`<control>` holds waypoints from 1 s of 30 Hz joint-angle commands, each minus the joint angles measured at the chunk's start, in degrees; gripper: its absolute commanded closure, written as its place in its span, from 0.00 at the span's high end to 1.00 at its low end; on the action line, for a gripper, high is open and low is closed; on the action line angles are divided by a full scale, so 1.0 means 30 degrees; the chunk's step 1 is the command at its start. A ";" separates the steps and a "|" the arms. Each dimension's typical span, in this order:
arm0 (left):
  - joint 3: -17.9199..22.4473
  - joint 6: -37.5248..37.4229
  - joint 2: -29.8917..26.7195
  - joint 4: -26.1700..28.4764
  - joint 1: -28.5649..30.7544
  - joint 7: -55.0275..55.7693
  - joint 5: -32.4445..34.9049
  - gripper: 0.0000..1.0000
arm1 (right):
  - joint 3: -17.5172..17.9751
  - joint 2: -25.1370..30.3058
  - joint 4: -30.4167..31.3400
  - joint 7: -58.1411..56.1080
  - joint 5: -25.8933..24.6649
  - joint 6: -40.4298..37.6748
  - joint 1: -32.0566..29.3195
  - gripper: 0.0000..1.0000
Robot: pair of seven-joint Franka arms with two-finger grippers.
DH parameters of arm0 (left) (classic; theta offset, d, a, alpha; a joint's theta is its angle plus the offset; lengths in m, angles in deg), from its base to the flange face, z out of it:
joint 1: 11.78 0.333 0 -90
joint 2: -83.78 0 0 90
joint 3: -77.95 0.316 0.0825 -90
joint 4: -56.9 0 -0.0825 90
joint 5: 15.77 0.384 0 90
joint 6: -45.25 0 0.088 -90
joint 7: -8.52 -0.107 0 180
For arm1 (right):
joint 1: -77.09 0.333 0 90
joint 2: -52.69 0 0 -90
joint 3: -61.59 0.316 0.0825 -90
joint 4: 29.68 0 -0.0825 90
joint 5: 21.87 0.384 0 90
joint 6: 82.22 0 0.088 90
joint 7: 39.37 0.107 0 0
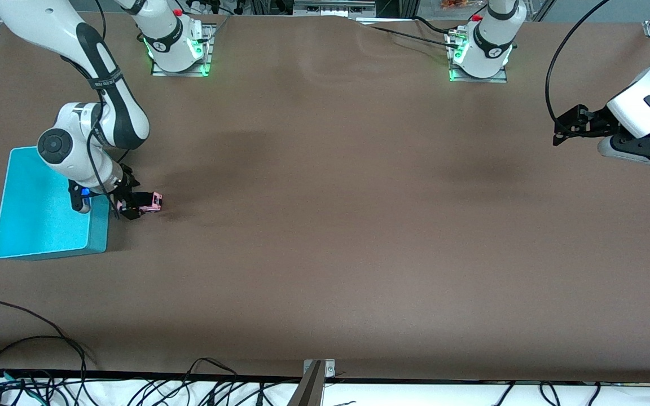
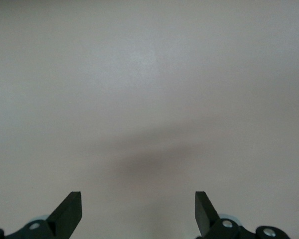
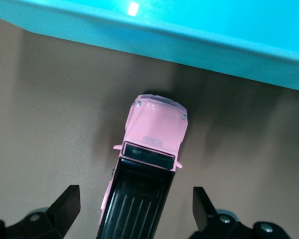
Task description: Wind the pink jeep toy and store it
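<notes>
Next, the right gripper grabs the toy's black rear roof section (image 3: 137, 201) to store the pink jeep toy (image 3: 154, 134).
The pink jeep toy (image 1: 154, 201) stands on the brown table right beside the teal bin (image 1: 98, 228), on the bin's side toward the left arm's end. In the right wrist view the pink jeep toy (image 3: 154, 134) points its hood at the bin wall (image 3: 199, 47), and its black rear roof lies between the fingers. My right gripper (image 1: 133, 207) (image 3: 136, 199) is open and straddles that rear section with a gap on each side. My left gripper (image 1: 560, 133) (image 2: 138, 204) waits open over bare table at the left arm's end, with nothing in it.
The teal bin has nothing in it. Both arm bases (image 1: 177, 51) (image 1: 480, 53) stand along the table's edge farthest from the front camera. Loose cables (image 1: 31, 361) and a metal bracket (image 1: 318, 369) lie along the edge nearest that camera.
</notes>
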 commanded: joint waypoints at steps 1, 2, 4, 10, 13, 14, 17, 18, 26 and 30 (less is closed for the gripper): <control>0.0032 -0.0511 0.0300 -0.0718 -0.0043 0.0144 -0.0237 1.00 | -0.0163 -0.0586 -0.0204 0.0341 -0.0217 0.0329 -0.0100 1.00; 0.0032 -0.0511 0.0300 -0.0718 -0.0043 0.0144 -0.0237 1.00 | -0.0193 -0.0645 -0.0204 0.0341 -0.0217 0.0358 -0.0100 1.00; 0.0032 -0.0511 0.0300 -0.0718 -0.0043 0.0144 -0.0237 1.00 | -0.0193 -0.0704 -0.0233 0.0341 -0.0217 0.0416 -0.0100 1.00; 0.0032 -0.0511 0.0300 -0.0718 -0.0043 0.0144 -0.0237 1.00 | -0.0222 -0.0909 -0.0409 0.0399 -0.0100 0.0446 -0.0100 0.77; 0.0032 -0.0511 0.0300 -0.0718 -0.0043 0.0144 -0.0237 1.00 | -0.0222 -0.0909 -0.0468 0.0634 -0.0100 0.0446 -0.0100 0.35; 0.0032 -0.0511 0.0300 -0.0718 -0.0043 0.0144 -0.0237 1.00 | -0.0222 -0.0880 -0.0497 0.0692 -0.0100 0.0446 -0.0100 0.27; 0.0032 -0.0540 0.0300 -0.0718 -0.0014 0.0144 -0.0237 1.00 | -0.0222 -0.0705 -0.0497 0.0693 -0.0187 0.0417 -0.0100 0.00; 0.0032 -0.0540 0.0300 -0.0718 -0.0013 0.0144 -0.0237 1.00 | -0.0222 -0.0617 -0.0497 0.0664 -0.0187 0.0388 -0.0100 0.00; 0.0032 -0.0540 0.0300 -0.0718 0.0016 0.0115 -0.0266 1.00 | -0.0047 0.0817 -0.0497 -0.0096 -0.0421 0.0241 -0.0100 0.00; 0.0032 -0.0511 0.0300 -0.0718 -0.0042 0.0144 -0.0266 1.00 | -0.0046 0.2075 -0.0497 -0.0770 -0.0480 -0.0284 -0.0099 0.00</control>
